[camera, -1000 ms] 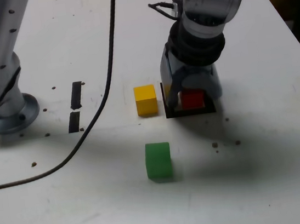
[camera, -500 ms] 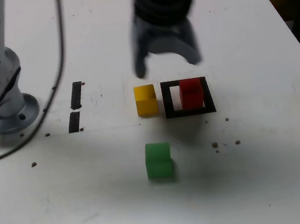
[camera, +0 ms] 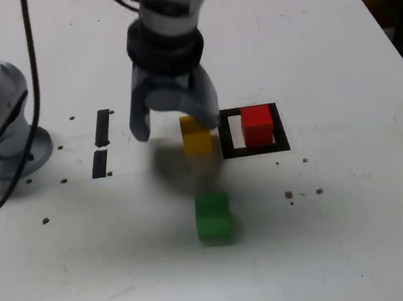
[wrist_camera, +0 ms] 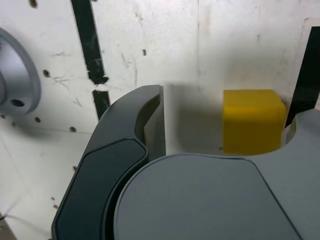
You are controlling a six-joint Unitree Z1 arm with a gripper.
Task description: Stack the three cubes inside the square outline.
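My gripper grabs the yellow cube (camera: 197,139) by its opposite sides next, to build the stack inside the square outline (camera: 255,150).
The red cube (camera: 257,125) stands inside the square outline (camera: 255,150), toward its right side in the exterior view. Just left of the outline sits the yellow cube (camera: 197,139), also seen in the wrist view (wrist_camera: 252,120). Nearer the table's front lies the green cube (camera: 213,216), on its own. My gripper (camera: 176,128) hangs open and empty low over the table. One of its fingers (camera: 210,116) overlaps the yellow cube's upper right corner; the other is well to that cube's left. The dark finger (wrist_camera: 150,117) shows in the wrist view.
Two short black strips (camera: 102,143) lie on the white table at the exterior view's left, beside the arm's silver base (camera: 1,125). A black cable (camera: 30,69) hangs past the base. Small dark specks dot the table (camera: 361,233).
The gripper opened off the red cube, leaving it in the outline. It rose and swung to the exterior view's left, toward the yellow cube.
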